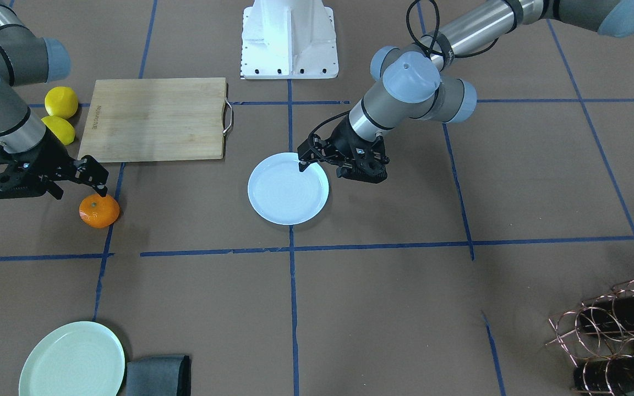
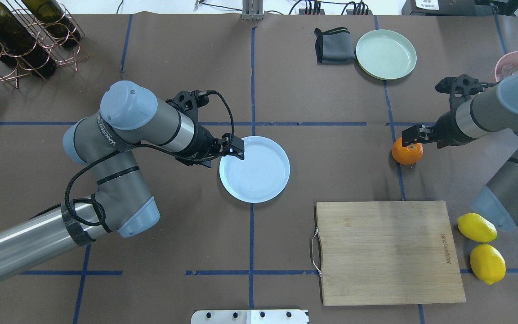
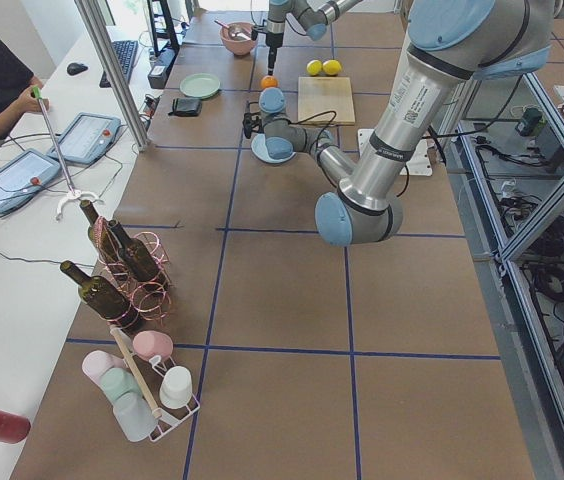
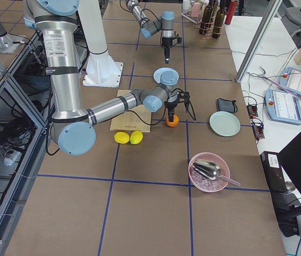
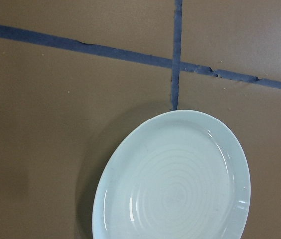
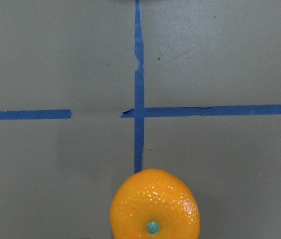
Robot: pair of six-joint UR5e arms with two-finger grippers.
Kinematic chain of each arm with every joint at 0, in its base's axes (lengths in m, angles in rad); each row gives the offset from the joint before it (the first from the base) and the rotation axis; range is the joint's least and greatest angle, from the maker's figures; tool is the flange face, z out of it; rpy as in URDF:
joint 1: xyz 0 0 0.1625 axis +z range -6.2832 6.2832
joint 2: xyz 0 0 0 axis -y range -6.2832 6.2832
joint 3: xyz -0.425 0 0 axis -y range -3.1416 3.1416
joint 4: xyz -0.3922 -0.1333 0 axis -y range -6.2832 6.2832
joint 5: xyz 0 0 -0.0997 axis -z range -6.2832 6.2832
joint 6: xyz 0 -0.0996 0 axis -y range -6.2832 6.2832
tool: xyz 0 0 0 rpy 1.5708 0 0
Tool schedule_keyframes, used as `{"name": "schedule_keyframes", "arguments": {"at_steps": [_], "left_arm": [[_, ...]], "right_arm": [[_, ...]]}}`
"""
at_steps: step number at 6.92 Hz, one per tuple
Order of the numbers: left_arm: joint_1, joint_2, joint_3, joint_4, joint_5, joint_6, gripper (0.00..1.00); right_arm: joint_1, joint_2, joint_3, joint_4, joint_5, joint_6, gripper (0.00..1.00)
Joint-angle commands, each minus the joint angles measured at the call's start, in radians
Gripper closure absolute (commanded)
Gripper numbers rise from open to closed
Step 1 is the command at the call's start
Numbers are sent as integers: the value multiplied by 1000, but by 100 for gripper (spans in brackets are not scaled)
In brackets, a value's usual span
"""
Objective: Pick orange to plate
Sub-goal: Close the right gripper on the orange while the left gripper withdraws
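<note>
I need to get the orange (image 1: 99,211) onto the plate (image 1: 288,188), so my right gripper needs to grab the orange by its round sides next.
The orange (image 1: 99,211) sits on the brown table on a blue tape line, far to the robot's right. My right gripper (image 1: 76,186) hovers just above it, open, its fingers apart from the fruit. In the right wrist view the orange (image 6: 154,206) fills the bottom centre, stem dimple up. The white bluish plate (image 2: 256,173) lies empty at the table's middle. My left gripper (image 2: 233,147) hangs tilted over the plate's rim on the robot's left; it looks open and holds nothing. The left wrist view shows the plate (image 5: 175,184) with its concentric ridges.
A wooden cutting board (image 2: 387,249) lies between plate and orange, nearer the robot. Two lemons (image 2: 476,227) rest beside it. A mint-green plate (image 2: 386,54) and grey cloth (image 2: 333,45) are at the far edge. A bottle rack (image 2: 16,40) stands far left, a pink bowl (image 4: 209,172) far right.
</note>
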Motion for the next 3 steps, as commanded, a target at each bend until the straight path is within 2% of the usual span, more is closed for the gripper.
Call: {"name": "schedule_keyframes", "arguments": {"at_steps": [1, 3], "left_arm": [[1, 2, -1, 1, 6, -5, 1], [1, 2, -2, -1, 6, -7, 1]], "right_arm": [[-25, 9, -38, 6, -31, 2, 0], [-45, 48, -73, 5, -31, 6, 0]]}}
